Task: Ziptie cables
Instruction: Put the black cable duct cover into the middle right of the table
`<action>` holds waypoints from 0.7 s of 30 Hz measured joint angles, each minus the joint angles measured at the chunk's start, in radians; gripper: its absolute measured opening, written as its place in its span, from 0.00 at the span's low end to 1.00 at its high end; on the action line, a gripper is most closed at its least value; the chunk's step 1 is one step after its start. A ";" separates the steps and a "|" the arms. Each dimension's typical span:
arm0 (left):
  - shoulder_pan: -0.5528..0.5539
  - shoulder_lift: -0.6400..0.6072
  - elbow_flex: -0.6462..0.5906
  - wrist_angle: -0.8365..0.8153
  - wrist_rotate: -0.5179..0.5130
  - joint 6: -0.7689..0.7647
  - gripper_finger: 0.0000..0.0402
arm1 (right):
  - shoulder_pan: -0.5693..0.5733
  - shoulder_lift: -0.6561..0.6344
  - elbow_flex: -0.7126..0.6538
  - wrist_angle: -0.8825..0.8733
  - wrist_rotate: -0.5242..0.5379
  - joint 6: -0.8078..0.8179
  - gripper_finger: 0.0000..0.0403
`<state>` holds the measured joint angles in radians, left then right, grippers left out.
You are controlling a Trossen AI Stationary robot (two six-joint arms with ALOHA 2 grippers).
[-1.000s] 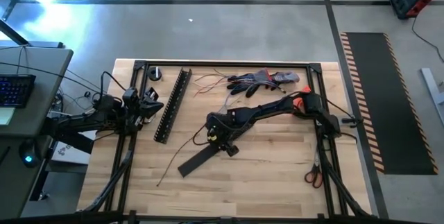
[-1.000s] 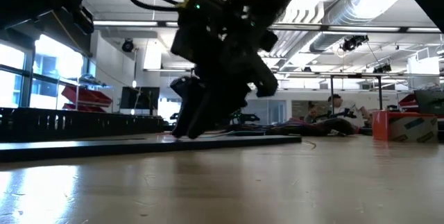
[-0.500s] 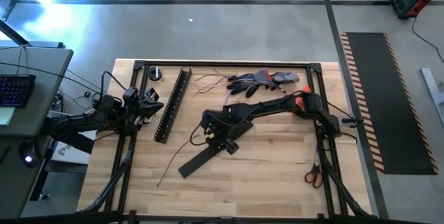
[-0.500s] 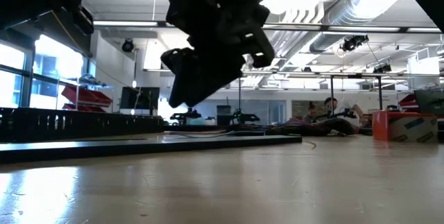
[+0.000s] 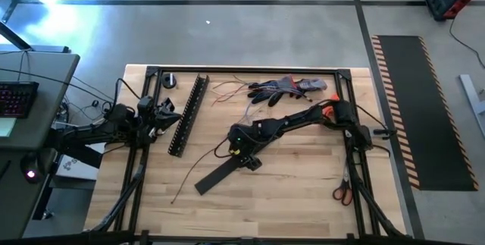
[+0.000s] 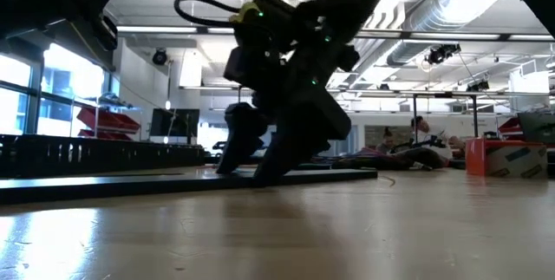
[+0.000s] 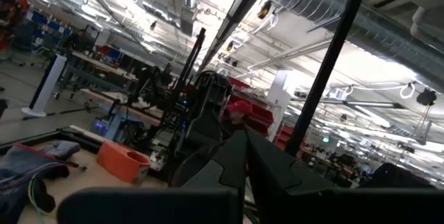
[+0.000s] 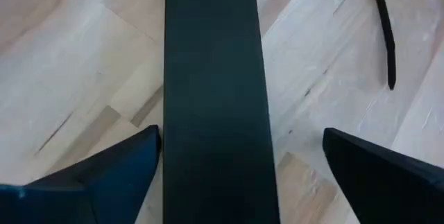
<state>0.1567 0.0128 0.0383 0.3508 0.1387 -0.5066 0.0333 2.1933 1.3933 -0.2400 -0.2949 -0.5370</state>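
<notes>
The robot's right gripper will next clear space for ziptying the cables, and it will hold the flat black piece (image 5: 222, 174) by its long edges to do so.
The cables (image 5: 229, 89), a loose bunch of thin wires, lie on the table's far side between the black slotted bar (image 5: 188, 114) and a pair of gloves (image 5: 288, 87). A flat black strip (image 5: 222, 174) lies slantwise near the table's middle. My right gripper (image 5: 244, 156) is low over the strip's far end and open. In the right wrist view its fingers (image 8: 118, 168) stand one on either side of the strip (image 8: 211, 92). My left gripper (image 5: 168, 114) waits at the table's left, by the slotted bar, shut with nothing in it.
A small black round thing (image 5: 168, 80) sits at the far left corner. Red-handled scissors (image 5: 341, 193) lie by the right edge. A thin dark wire (image 5: 189, 175) trails across the wood left of the strip.
My right gripper has gone up off the flat strip and a little toward the table's left, then come back down over the strip's far end. Its fingers now stand wider apart than a second ago. The strip lies where it was.
</notes>
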 joint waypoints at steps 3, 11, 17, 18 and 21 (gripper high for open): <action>0.000 0.000 0.000 0.001 0.001 -0.014 0.00 | 0.000 -0.003 -0.072 0.079 -0.001 0.076 0.88; 0.000 0.000 0.000 -0.003 0.001 -0.017 0.00 | 0.004 -0.014 -0.308 0.479 0.013 0.302 0.58; 0.000 0.000 0.000 -0.003 0.001 -0.041 0.00 | 0.032 -0.018 -0.330 0.541 0.110 0.399 0.52; 0.000 0.000 0.000 -0.003 0.001 -0.041 0.00 | 0.037 -0.024 -0.326 0.528 0.123 0.412 0.52; 0.000 0.000 0.000 -0.003 0.000 -0.041 0.00 | 0.051 -0.057 -0.327 0.509 0.148 0.456 0.52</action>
<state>0.1566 0.0132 0.0383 0.3481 0.1390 -0.5480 0.0844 2.1358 1.0661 0.2695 -0.1470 -0.0815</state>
